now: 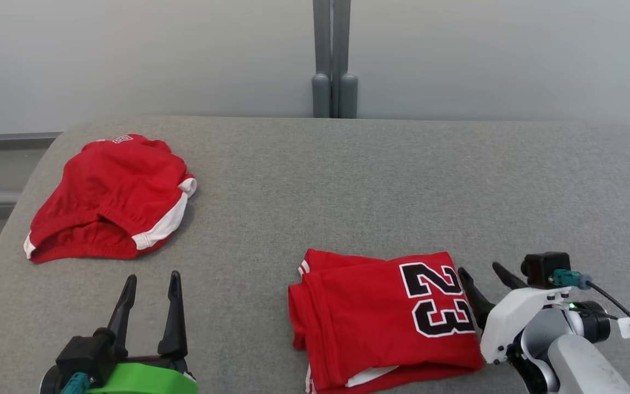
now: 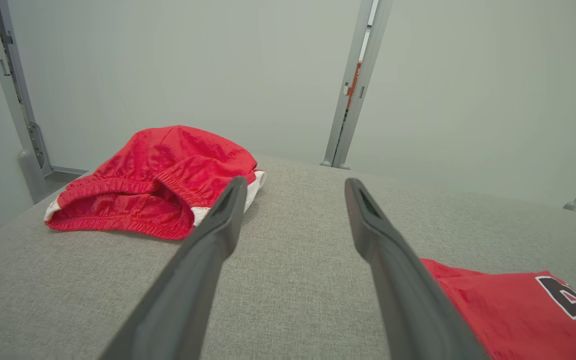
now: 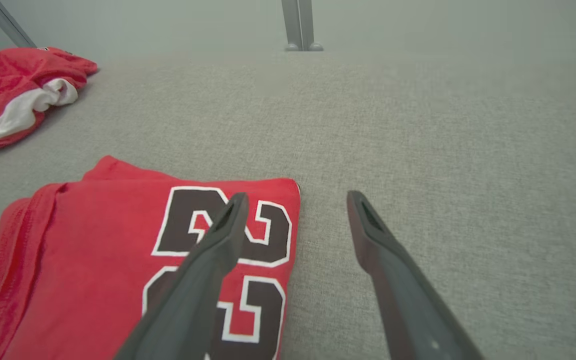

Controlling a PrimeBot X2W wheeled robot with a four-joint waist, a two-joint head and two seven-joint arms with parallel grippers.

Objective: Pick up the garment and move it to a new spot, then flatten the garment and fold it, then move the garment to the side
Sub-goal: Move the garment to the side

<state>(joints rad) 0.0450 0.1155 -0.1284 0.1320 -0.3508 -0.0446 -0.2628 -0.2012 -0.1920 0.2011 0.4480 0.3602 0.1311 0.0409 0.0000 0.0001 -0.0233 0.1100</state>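
The folded garment [image 1: 369, 317] is lying flat and wide on the tabletop, so my right gripper will next take hold of the garment by the folded edge [image 1: 468, 303] beside the number.
A folded red garment [image 1: 369, 317] with a black "23" lies flat at the near right of the grey fabric-covered table [image 1: 348, 180]. A second red garment [image 1: 110, 191] with white trim sits crumpled at the far left. My right gripper [image 1: 478, 268] is open just beside the folded garment's right edge, its left finger over the number in the right wrist view [image 3: 297, 195], nothing between the fingers. My left gripper [image 1: 152, 277] is open near the front edge, just short of the crumpled garment [image 2: 158, 175], holding nothing [image 2: 295, 181]. The folded garment [image 3: 93, 250] fills the right wrist view's lower left.
A grey post [image 1: 332, 60] stands behind the table's far edge against a pale wall. The table's left edge runs close to the crumpled garment. Bare grey fabric stretches across the middle and the far right.
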